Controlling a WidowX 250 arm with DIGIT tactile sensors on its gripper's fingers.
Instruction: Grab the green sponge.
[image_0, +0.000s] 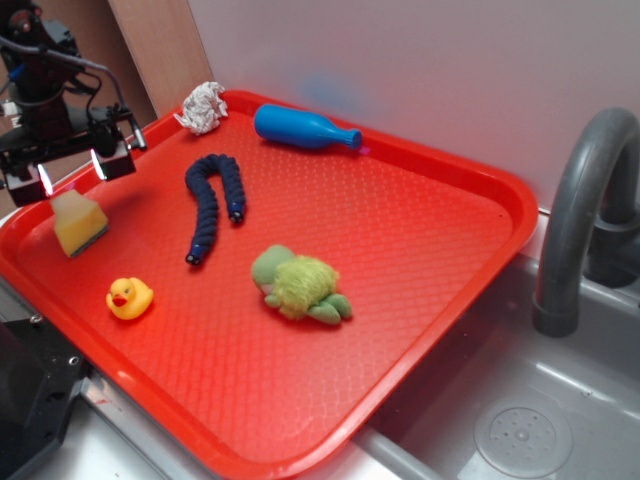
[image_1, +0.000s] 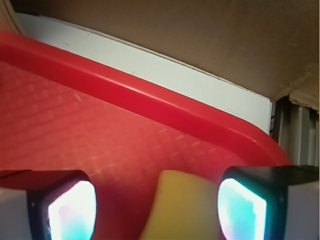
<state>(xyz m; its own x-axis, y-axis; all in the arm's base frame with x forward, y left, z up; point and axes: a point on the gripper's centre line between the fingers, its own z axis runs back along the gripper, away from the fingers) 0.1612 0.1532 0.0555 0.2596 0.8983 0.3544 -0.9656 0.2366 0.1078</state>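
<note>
The robot will pick the yellow sponge off the red tray (image_0: 400, 230), so its gripper will grab the sponge by its yellow foam body (image_0: 77, 219) next.
The green sponge (image_0: 80, 223), a small yellow foam block with a dark greenish bottom layer, sits on the red tray (image_0: 400, 230) near its left edge. My gripper (image_0: 72, 172) hangs just above and behind it, jaws spread wide. In the wrist view the sponge (image_1: 182, 210) shows as a yellow block between my two fingers (image_1: 242, 210), closer to the right one, with a gap only on its left side. My gripper (image_1: 157, 212) is open and holds nothing.
On the tray lie a yellow rubber duck (image_0: 130, 298), a fuzzy green plush toy (image_0: 298, 285), a dark blue beaded snake (image_0: 212, 205), a blue bottle (image_0: 305, 127) and a crumpled white cloth (image_0: 203, 107). A sink (image_0: 520, 420) with a grey faucet (image_0: 585, 210) is at right.
</note>
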